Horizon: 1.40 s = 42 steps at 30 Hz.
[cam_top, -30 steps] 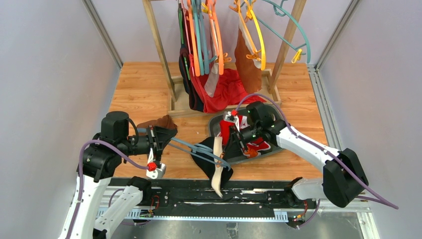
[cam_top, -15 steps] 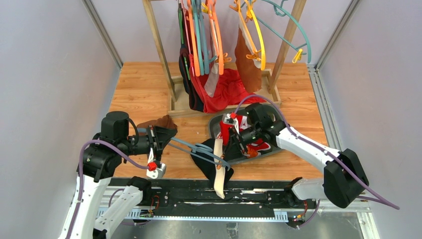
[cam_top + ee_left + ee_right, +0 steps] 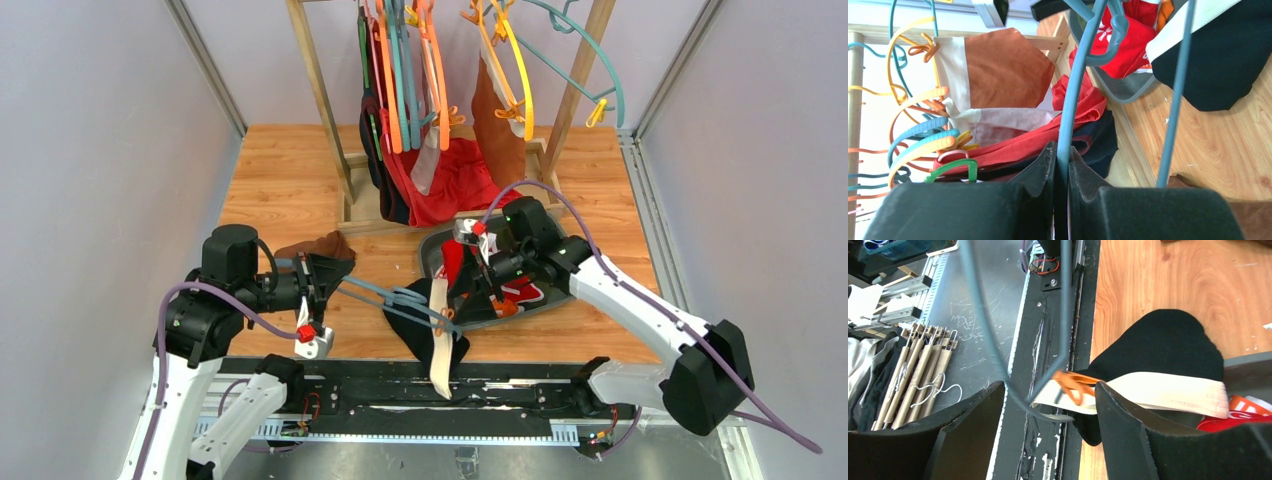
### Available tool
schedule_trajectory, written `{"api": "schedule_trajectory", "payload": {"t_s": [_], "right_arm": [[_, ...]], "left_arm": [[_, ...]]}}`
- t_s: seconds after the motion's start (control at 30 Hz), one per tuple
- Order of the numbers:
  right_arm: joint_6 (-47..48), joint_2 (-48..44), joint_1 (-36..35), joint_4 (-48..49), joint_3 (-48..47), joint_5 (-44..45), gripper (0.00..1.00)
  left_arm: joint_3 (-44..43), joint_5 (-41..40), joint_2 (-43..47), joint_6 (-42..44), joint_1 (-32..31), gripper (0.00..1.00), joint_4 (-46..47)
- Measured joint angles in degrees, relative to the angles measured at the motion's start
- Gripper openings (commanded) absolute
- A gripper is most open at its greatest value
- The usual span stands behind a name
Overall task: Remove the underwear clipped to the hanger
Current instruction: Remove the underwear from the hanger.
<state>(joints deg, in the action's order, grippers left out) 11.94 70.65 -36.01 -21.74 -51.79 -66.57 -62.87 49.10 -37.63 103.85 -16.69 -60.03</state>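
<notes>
The robot's right gripper needs to grab the end of the blue hanger near the orange clip next, so that the hook stays free to hang on the rack.
My left gripper is shut on the wire of a blue hanger, holding it well above the table. A black underwear with a white waistband lies on the table below that hanger, free of its orange clip. My right gripper stands open, its fingers on either side of the clip and the hanger's end, gripping nothing. A red underwear with white trim lies in the grey tray under the right arm.
A wooden rack at the back carries several coloured hangers, a large red cloth and brown briefs with a white waistband. A dark brown cloth lies by the left gripper. Wooden hangers lie beyond the table's front edge.
My right gripper's jaws have opened wide from a near-closed grip at the orange clip. The right wrist has shifted slightly back. The left arm and hanger have stayed put.
</notes>
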Motion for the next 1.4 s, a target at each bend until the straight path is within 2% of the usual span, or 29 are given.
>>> {"api": "schedule_trajectory", "payload": {"t_s": [0.2, 0.3, 0.4, 0.57, 0.67, 0.9, 1.2, 1.33, 1.4], "right_arm": [[1.73, -4.55, 2.10, -1.62, -0.26, 0.63, 0.69], [2.97, -6.80, 2.99, -3.43, -0.92, 1.68, 0.69], [4.83, -8.52, 3.19, -5.55, -2.80, 3.28, 0.69], [8.09, -9.33, 3.19, -8.96, -7.48, 6.10, 0.68], [9.16, -9.40, 3.19, -10.14, -9.40, 7.61, 0.67], [10.32, -10.95, 3.19, -10.75, -10.71, 11.19, 0.60], [10.36, -12.28, 3.19, -10.67, -10.71, 11.56, 0.45], [10.29, -12.28, 3.19, -10.62, -10.71, 11.56, 0.37], [10.19, -12.28, 3.19, -10.38, -10.71, 11.56, 0.29]], "left_arm": [[0.00, -1.46, 0.09, -1.75, 0.00, 0.00, 0.26], [0.61, -2.14, 0.20, -5.38, 0.00, 0.00, 1.95], [1.46, -2.99, 0.26, -11.87, 0.00, 0.00, 4.92], [2.25, -4.48, 0.26, -29.20, 0.00, 0.00, 14.25], [2.32, -4.85, 0.26, -35.52, 0.00, 0.00, 18.05], [3.52, -4.68, 0.37, -41.42, 0.00, 0.00, 21.24], [4.07, -4.63, 0.42, -44.57, 0.00, 0.00, 22.93], [4.09, -4.66, 0.46, -45.68, 0.00, 0.00, 23.74], [4.17, -4.68, 0.55, -45.94, 0.00, 0.00, 24.02]]}}
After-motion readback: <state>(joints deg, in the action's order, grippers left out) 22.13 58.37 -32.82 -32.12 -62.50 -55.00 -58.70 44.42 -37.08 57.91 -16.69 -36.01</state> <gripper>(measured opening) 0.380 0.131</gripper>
